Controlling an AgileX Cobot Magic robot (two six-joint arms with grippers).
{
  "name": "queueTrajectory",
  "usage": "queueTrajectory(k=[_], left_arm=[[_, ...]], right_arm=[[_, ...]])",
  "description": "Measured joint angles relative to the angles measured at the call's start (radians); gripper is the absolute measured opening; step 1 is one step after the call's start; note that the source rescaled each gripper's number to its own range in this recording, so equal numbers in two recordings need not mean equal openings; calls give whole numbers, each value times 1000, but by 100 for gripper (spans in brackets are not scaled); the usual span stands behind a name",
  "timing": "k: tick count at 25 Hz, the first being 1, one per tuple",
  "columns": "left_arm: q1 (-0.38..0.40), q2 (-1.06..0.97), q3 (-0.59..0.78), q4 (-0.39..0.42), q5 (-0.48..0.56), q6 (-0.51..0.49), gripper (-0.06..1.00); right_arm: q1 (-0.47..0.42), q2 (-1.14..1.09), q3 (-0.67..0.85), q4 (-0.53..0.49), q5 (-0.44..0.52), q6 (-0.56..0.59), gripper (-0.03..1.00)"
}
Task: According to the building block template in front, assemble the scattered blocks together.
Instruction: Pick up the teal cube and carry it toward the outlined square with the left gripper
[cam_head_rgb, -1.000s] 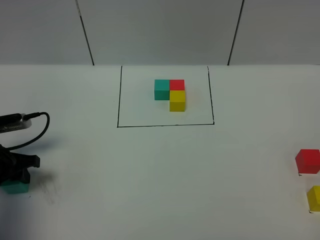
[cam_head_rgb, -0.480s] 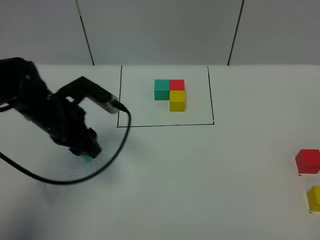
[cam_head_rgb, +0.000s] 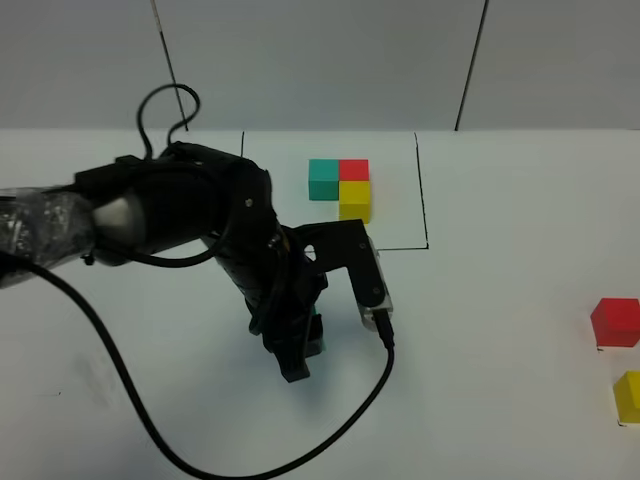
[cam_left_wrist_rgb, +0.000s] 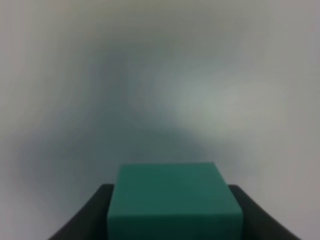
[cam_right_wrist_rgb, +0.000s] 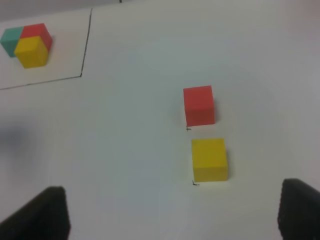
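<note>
The teal cube comes down next, before my left gripper releases it: the teal cube's lower edge hangs above the shadow on the tabletop.
The building block template (cam_head_rgb: 340, 188) is an L of teal, red and yellow cubes inside a thin black outline (cam_head_rgb: 330, 251) at the back middle of the table; it also shows in the right wrist view (cam_right_wrist_rgb: 27, 42). My left gripper (cam_head_rgb: 300, 348) is shut on the loose teal cube (cam_head_rgb: 316, 334) and holds it low over the table in front of the outline. In the left wrist view the teal cube (cam_left_wrist_rgb: 175, 200) sits between the dark fingers (cam_left_wrist_rgb: 85, 220). The loose red cube (cam_head_rgb: 615, 322) and yellow cube (cam_head_rgb: 630, 395) lie at the right edge. My right gripper (cam_right_wrist_rgb: 175, 220) is open near the red cube (cam_right_wrist_rgb: 199, 105) and yellow cube (cam_right_wrist_rgb: 209, 159).
The left arm's black cable (cam_head_rgb: 150, 430) loops over the table at the front left. The white table (cam_head_rgb: 480, 340) runs to a grey panelled wall (cam_head_rgb: 320, 60) at the back.
My left arm has carried the teal cube from the far left of the table rightwards to the middle, in front of the outline. The red and yellow cubes have not moved.
</note>
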Motion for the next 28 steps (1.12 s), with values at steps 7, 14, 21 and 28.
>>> queueTrajectory(k=[7, 14, 21, 28], left_arm=[[-9, 113, -50, 93, 22, -14, 0], [-9, 145, -50, 160, -32, 50, 0], [-9, 152, -53, 160, -82, 108, 0], [-9, 182, -57, 157, -83, 110, 0]], right_arm=[[0, 0, 0, 0, 0, 0, 71], [0, 0, 0, 0, 0, 0, 71], [0, 0, 0, 0, 0, 0, 71], [0, 0, 0, 0, 0, 0, 71]])
